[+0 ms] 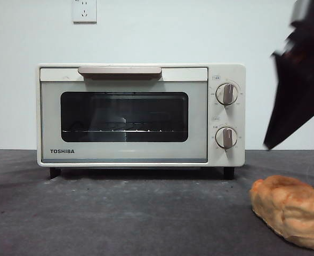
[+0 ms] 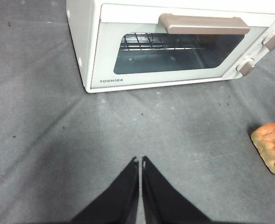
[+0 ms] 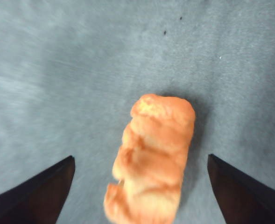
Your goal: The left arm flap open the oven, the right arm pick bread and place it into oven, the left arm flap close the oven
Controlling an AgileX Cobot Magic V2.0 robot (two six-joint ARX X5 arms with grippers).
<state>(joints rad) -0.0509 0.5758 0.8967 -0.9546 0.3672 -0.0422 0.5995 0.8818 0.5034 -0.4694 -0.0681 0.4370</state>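
Note:
Next, my right gripper picks up the golden-orange bread by its long sides, to set it inside the oven (image 1: 141, 114).
The cream-white oven (image 1: 141, 114) stands at the back of the table with its drop-down door shut and its beige handle (image 1: 119, 70) along the top. The bread (image 1: 292, 210), a golden lumpy loaf, lies on the grey table in front of the oven and to its right. My right gripper (image 3: 141, 157) hangs just above the bread (image 3: 151, 158), open, with one jaw on either side and neither touching it. It enters the front view as a dark shape (image 1: 296, 153) at the right. My left gripper (image 2: 140, 159) is shut and empty, well in front of the oven (image 2: 174, 46), with the bread (image 2: 271, 147) off to one side.
Two round knobs (image 1: 227, 94) sit on the oven's right panel. A wire rack (image 1: 125, 129) shows through the dark glass. Behind the oven is a white wall with a socket (image 1: 84, 10). The grey table (image 1: 119, 213) stretches in front of the oven.

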